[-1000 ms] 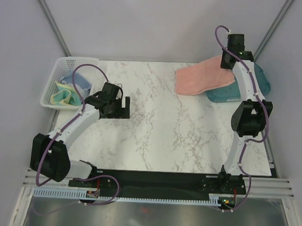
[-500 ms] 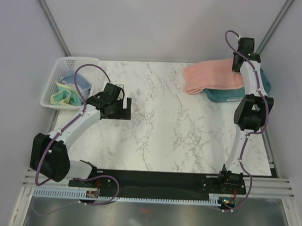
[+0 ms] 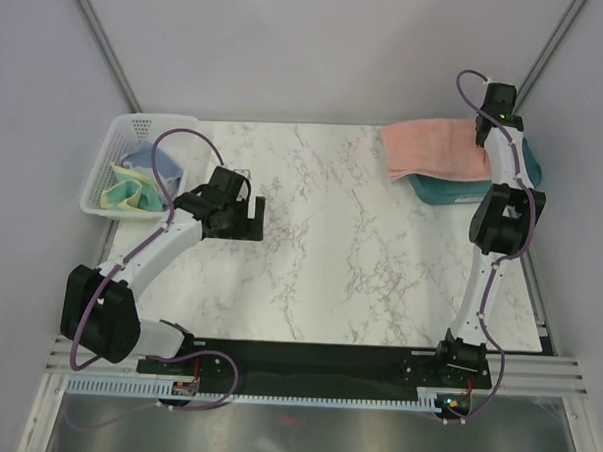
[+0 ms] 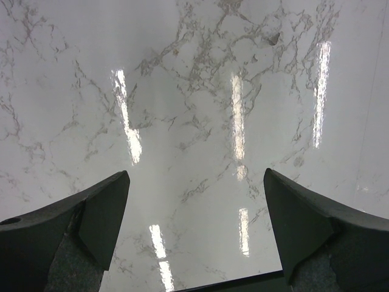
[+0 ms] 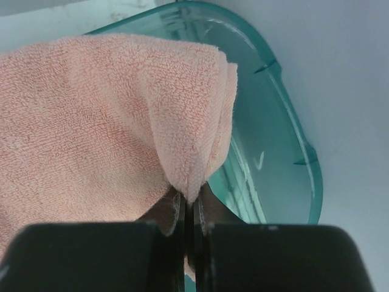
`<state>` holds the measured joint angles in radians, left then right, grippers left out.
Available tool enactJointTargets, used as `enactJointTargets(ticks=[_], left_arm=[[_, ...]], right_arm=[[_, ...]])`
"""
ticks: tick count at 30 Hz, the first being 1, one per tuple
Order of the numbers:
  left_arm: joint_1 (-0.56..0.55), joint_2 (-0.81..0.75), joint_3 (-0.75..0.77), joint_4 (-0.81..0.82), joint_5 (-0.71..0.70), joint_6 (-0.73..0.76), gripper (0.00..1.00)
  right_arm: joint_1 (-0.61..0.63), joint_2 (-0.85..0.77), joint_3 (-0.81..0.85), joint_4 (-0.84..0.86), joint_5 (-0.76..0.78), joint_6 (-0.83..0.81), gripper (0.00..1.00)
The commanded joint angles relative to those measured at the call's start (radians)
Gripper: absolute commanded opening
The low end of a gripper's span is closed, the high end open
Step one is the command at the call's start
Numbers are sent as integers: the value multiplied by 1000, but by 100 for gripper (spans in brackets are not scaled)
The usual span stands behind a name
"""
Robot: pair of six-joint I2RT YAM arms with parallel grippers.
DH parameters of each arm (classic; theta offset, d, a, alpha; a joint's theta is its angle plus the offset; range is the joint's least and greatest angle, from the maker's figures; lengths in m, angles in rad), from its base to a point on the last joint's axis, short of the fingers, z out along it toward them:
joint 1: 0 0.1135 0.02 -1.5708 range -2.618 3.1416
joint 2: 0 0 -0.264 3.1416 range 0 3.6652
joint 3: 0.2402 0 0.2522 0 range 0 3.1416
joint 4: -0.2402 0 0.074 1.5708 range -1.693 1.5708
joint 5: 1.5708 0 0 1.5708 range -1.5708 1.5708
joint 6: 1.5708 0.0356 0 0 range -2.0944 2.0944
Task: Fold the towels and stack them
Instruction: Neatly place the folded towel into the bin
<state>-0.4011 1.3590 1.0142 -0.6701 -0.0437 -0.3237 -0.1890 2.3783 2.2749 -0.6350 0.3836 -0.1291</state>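
The pink towel in my right gripper needs to move about 6 cm to the right and about 3 cm outward before release. Its loose end juts past the teal tray's rim, so opening now would land it partly outside.
A folded salmon-pink towel [image 3: 437, 147] hangs over the teal tray [image 3: 453, 190] at the back right. My right gripper [image 3: 486, 134] is shut on its right edge; the right wrist view shows the pinched fold of the pink towel [image 5: 121, 115] above the tray's rim [image 5: 285, 109]. A pale-yellow towel [image 3: 123, 191] and a grey-blue towel [image 3: 144, 162] lie crumpled in the white basket [image 3: 136, 129] at the back left. My left gripper [image 3: 244, 218] stands open over bare marble right of the basket, its fingers [image 4: 97, 213] wide apart with nothing between them.
The marble tabletop [image 3: 321, 247] spans the workspace between the arms. Grey walls close in the back and both sides. The right arm's elbow [image 3: 504, 220] rises near the tray's front edge.
My right gripper has carried the pink towel rightward, so it now lies further over the teal tray. The left arm has barely shifted.
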Motion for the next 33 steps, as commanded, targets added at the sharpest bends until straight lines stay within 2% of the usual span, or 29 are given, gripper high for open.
enactJointTargets(ticks=[1, 14, 18, 28, 29, 30, 33], left_arm=[[-5, 9, 7, 18, 15, 40, 100], [-7, 37, 21, 20, 39, 40, 100], [-7, 42, 24, 20, 39, 40, 100], [-10, 42, 15, 20, 67, 41, 100], [-10, 43, 15, 20, 68, 41, 100], [-10, 45, 17, 21, 67, 41, 100], [-12, 45, 21, 20, 71, 43, 100]], right_arm=[[-39, -2, 34, 119, 60, -4, 0], [-76, 71, 54, 207, 44, -78, 0], [-81, 114, 112, 225, 35, -86, 0], [-87, 114, 130, 273, 47, -112, 0], [-87, 116, 130, 281, 58, -109, 2], [-87, 116, 130, 282, 72, -101, 18], [-86, 87, 101, 282, 86, -83, 44]])
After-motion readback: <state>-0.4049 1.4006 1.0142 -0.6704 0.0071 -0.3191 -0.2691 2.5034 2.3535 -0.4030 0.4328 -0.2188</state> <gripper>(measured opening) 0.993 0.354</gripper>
